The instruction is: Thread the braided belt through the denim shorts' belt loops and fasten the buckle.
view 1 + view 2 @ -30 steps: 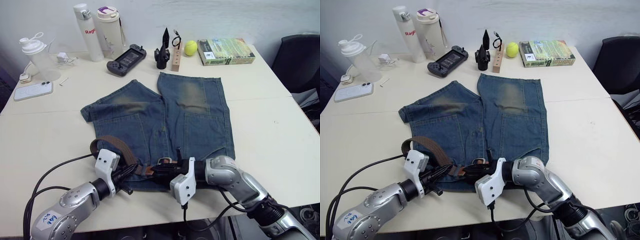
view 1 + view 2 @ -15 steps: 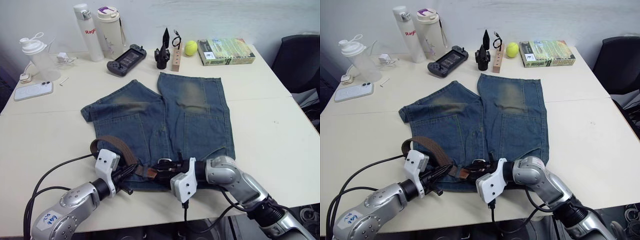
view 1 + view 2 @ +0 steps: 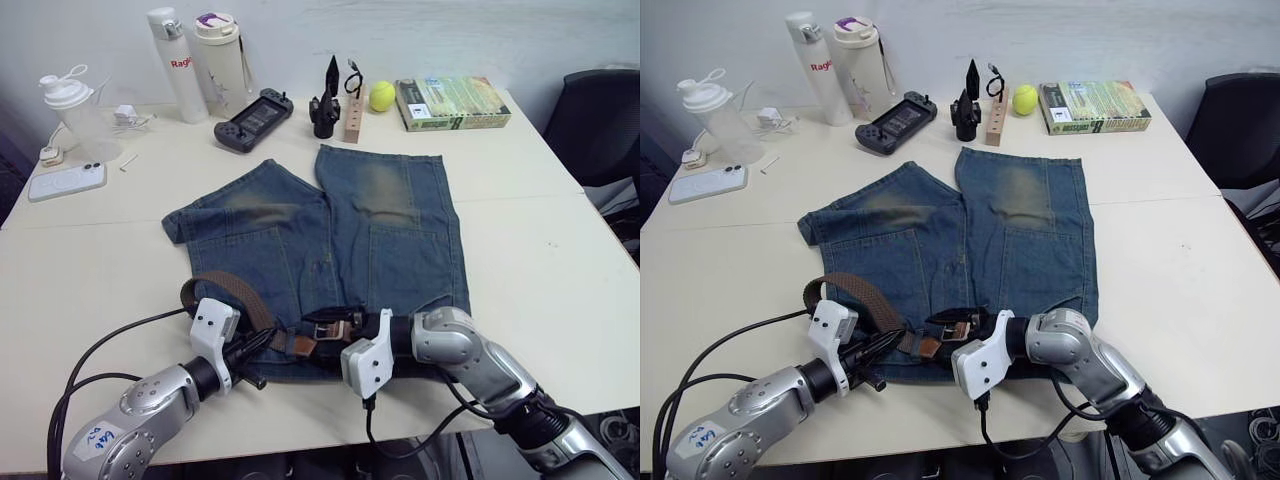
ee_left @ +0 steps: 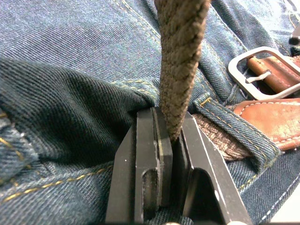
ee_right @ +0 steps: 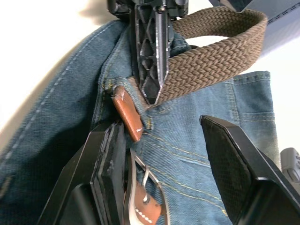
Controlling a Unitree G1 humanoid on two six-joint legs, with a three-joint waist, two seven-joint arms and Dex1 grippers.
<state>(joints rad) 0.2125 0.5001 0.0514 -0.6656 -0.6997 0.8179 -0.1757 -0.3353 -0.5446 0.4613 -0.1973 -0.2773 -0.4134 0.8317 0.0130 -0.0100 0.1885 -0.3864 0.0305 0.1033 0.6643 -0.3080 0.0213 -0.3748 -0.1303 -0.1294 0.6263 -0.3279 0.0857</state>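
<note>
The strap has to come out of the belt loop toward fastening the buckle, so the robot's right gripper should next grab the belt by its tan leather tip [image 3: 302, 346] and pull.
The denim shorts [image 3: 330, 225] lie flat on the table with the waistband towards me. The braided belt [image 3: 225, 292] loops up at the waistband's left end. My left gripper [image 4: 173, 126] is shut on the woven strap right beside a belt loop [image 4: 234, 126]. The tan tip [image 5: 129, 117] pokes out through the belt loop. The buckle [image 3: 325, 328] rests on the denim by the strap's tan tip [image 4: 267, 112]. My right gripper [image 5: 164, 140] is open over the waistband, with the buckle [image 5: 140, 183] against one finger [image 5: 110, 164].
At the table's far side stand two bottles [image 3: 195, 65], a game controller [image 3: 252, 118], a tennis ball [image 3: 381, 96] and a book [image 3: 450, 103]. A phone [image 3: 65, 182] and a shaker [image 3: 75, 115] sit far left. A black chair [image 3: 600, 125] is at the right.
My right gripper has opened around the buckle, staying about in place. The left gripper and the belt loop have stayed put.
</note>
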